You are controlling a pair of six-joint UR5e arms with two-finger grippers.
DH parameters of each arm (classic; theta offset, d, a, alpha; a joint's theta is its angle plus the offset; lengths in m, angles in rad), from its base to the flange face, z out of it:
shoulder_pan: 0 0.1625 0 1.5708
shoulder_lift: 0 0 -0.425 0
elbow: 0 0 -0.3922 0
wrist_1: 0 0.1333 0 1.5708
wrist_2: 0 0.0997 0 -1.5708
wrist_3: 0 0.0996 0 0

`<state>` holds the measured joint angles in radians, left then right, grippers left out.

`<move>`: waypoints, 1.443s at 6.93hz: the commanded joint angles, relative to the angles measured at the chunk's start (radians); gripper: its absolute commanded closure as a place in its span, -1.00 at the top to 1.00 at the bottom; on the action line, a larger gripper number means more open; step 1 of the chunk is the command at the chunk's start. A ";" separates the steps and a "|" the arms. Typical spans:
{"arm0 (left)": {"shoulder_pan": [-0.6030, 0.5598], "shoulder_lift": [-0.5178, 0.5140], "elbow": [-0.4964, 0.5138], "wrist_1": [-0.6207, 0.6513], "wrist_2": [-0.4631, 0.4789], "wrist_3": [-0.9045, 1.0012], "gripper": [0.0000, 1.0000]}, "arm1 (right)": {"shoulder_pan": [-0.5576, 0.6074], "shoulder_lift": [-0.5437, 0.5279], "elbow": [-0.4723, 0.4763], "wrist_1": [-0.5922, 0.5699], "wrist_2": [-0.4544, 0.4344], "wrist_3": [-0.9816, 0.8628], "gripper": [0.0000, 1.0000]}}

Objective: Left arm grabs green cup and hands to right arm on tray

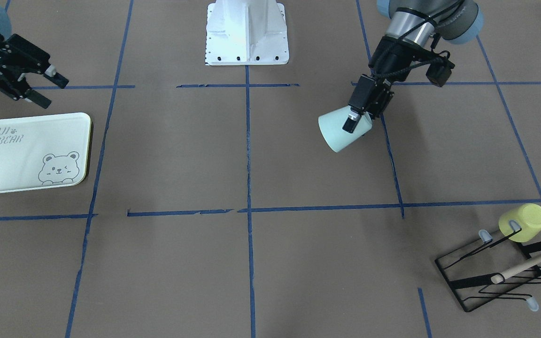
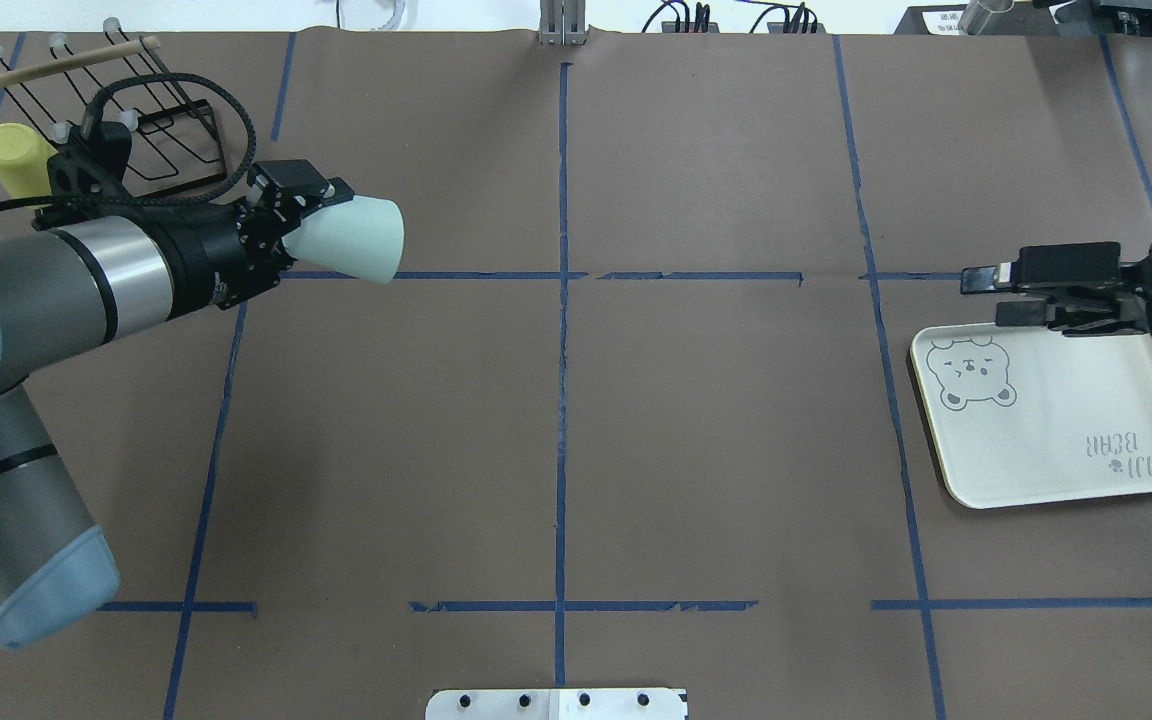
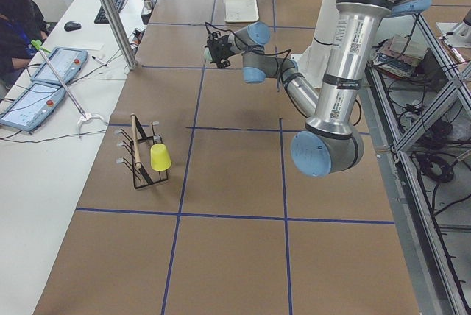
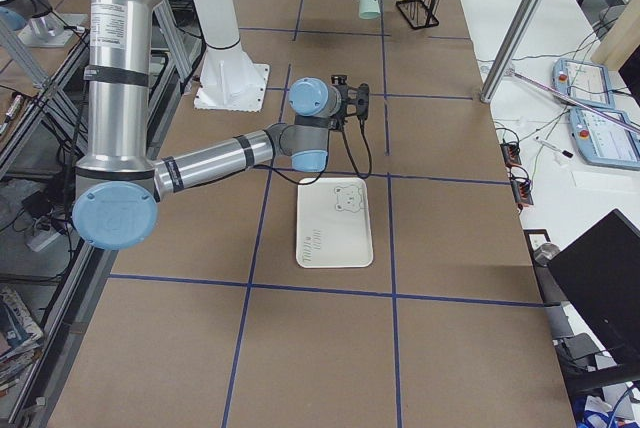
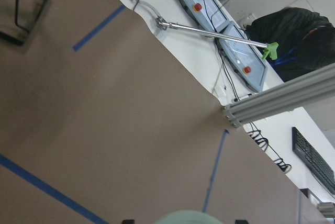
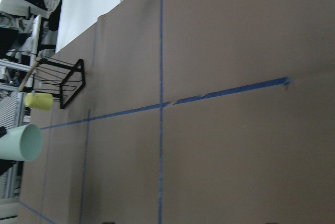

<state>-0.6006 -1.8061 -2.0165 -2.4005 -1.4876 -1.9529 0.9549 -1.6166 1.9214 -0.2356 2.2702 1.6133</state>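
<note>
My right gripper grabs the green cup by its open rim next, since my left gripper's fingers already cover the base end of the green cup.
My left gripper is shut on the pale mint-green cup and holds it tilted on its side above the table, its open mouth pointing toward the table's middle. The cup's rim shows at the bottom of the left wrist view and at the left edge of the right wrist view. My right gripper is open and empty, hovering over the far edge of the cream bear tray. The tray lies flat with nothing on it.
A yellow-green cup hangs on a black wire rack with a wooden bar, at the table's far left corner. The white robot base stands between the arms. Blue tape lines cross the brown table.
</note>
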 commanded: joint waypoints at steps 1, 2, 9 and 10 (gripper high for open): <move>0.114 -0.006 0.001 -0.201 0.003 -0.044 -0.07 | -0.106 0.090 -0.002 0.190 -0.050 0.208 1.00; 0.169 -0.009 0.005 -0.330 0.004 -0.044 -0.07 | -0.210 0.090 -0.002 0.294 -0.172 0.221 1.00; 0.288 -0.091 0.165 -0.683 -0.005 -0.037 -0.06 | -0.590 0.184 -0.044 0.527 -0.531 0.228 0.86; 0.300 -0.093 0.166 -0.681 -0.003 -0.035 -0.06 | -0.591 0.210 -0.076 0.526 -0.549 0.229 0.81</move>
<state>-0.3131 -1.8963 -1.8539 -3.0784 -1.4922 -1.9890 0.3702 -1.4337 1.8760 0.2934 1.7405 1.8412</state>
